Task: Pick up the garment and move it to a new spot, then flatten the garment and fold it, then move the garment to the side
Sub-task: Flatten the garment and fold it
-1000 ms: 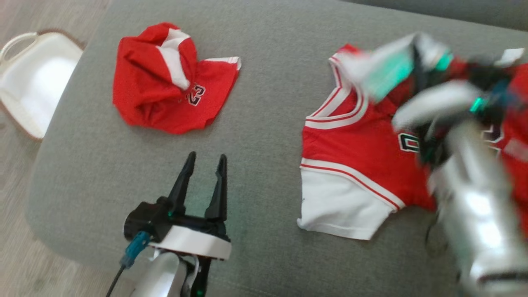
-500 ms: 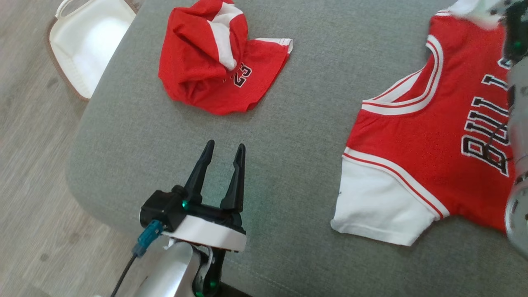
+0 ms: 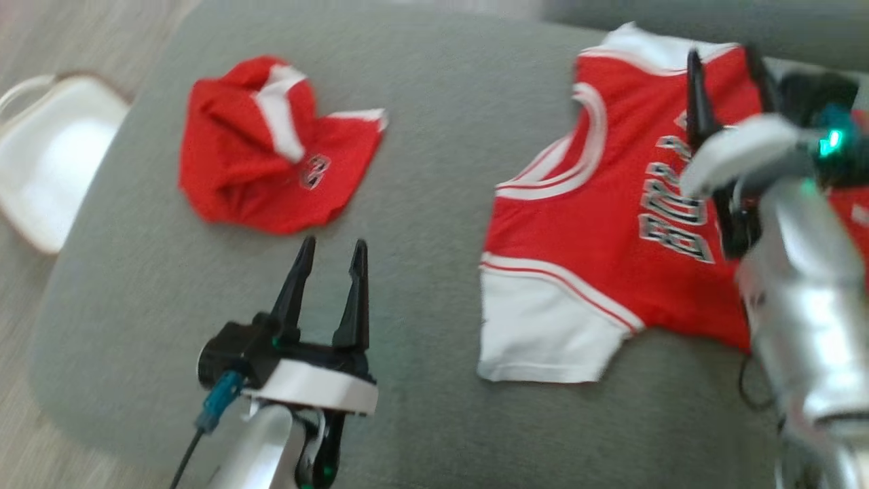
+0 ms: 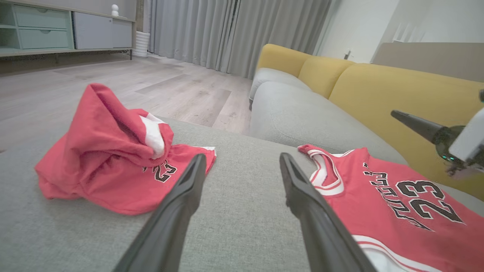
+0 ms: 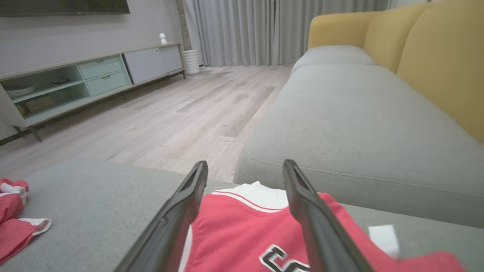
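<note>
The robot's left gripper needs to grab the red jersey (image 3: pixel 586 236) by its white shoulder part (image 3: pixel 550 334) next, to flatten and fold it.
A red and white basketball jersey (image 3: pixel 577 224) lies spread flat on the right half of the grey cushion (image 3: pixel 421 170), lettering up. My right gripper (image 3: pixel 721 53) hovers over its far part, open, with nothing between the fingers; in the right wrist view the jersey (image 5: pixel 234 226) lies just below the open right gripper (image 5: pixel 245 163). A second red garment (image 3: pixel 271 163) sits crumpled at the far left. My left gripper (image 3: pixel 334 241) stands open and empty over bare cushion between the two. The left wrist view has the open left gripper (image 4: pixel 242 156), the crumpled garment (image 4: pixel 106 158) and the jersey (image 4: pixel 397 204).
A white basket (image 3: pixel 47 156) stands on the wooden floor left of the cushion. A grey sofa seat (image 5: pixel 359 124) with yellow backrests (image 4: pixel 378 87) lies beyond the cushion. A low cabinet (image 5: pixel 75 83) lines the far wall.
The right gripper has opened and now stands over the jersey's far part; the jersey lies flat. The head camera has swung, shifting the whole picture. The left gripper has stayed open.
</note>
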`<state>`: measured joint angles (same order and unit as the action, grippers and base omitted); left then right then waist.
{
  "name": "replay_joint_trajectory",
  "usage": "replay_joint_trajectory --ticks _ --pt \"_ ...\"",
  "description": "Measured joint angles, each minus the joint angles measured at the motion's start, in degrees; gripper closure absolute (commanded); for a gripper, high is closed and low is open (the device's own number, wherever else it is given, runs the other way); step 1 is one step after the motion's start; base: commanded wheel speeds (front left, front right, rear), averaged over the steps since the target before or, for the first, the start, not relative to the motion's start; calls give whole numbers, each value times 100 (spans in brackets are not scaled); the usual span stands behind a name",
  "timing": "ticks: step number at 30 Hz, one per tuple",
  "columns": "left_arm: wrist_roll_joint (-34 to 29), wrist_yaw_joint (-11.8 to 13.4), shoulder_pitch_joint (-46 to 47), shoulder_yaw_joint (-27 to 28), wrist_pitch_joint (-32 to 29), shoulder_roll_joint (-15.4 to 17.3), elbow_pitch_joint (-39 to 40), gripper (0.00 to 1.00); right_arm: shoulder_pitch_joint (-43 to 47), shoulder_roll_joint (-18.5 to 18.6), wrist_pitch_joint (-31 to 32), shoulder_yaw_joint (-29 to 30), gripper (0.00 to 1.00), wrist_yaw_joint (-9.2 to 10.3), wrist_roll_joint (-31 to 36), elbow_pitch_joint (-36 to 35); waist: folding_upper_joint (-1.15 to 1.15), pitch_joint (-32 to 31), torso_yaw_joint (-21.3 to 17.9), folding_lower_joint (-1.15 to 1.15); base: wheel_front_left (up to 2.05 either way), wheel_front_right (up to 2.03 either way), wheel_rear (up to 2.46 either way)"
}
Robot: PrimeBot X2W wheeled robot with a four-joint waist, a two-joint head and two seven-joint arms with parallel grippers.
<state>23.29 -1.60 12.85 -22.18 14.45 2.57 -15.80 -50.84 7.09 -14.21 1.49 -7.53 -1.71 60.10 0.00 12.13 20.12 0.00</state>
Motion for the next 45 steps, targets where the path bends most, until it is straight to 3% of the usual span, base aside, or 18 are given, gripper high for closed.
replay_joint_trajectory --ticks 7,8,15,24,29,38,42,43,44,45 --pt "-43 -20 -481 204 0 7 -74 0 2028 -9 -15 -70 0 0 -141 -2001 0 -468 -717 -1 0 0 0" --pt "-82 -53 -558 222 0 10 -115 0 2697 -38 -15 4 0 0 -137 -2490 0 -571 -931 -1 0 0 0" --pt "-160 -99 -766 344 0 12 -198 0 4454 -338 -15 412 0 0 24 -3856 0 -860 -1538 -1 0 0 0" --pt "-158 -196 -795 111 0 15 -394 0 4780 -445 -15 443 0 0 129 -4272 0 -867 -1829 1 0 0 0" --pt "57 -307 -637 -435 -108 20 -1012 0 4673 -450 -15 460 0 0 119 -4332 0 -744 -1933 1 0 0 0" --pt "241 -8 -168 -782 -751 16 -1841 0 4654 -452 -15 480 0 0 -82 -4334 0 -516 -2105 1 0 0 0" --pt "334 -45 -63 -910 -890 19 -1919 0 4644 -452 -15 477 0 0 -85 -4333 0 -488 -2164 1 0 0 0" --pt "406 -94 -38 -942 -913 16 -1916 35 4638 -452 -15 476 0 0 -93 -4330 0 -488 -2175 1 0 0 0" --pt "468 -144 -18 -981 -957 18 -1909 94 4624 -452 -15 478 0 0 -101 -4328 0 -487 -2183 1 0 0 0" --pt "511 -186 -11 -1018 -967 18 -1892 100 4606 -452 -15 489 0 0 -100 -4323 0 -491 -2186 1 0 0 0"
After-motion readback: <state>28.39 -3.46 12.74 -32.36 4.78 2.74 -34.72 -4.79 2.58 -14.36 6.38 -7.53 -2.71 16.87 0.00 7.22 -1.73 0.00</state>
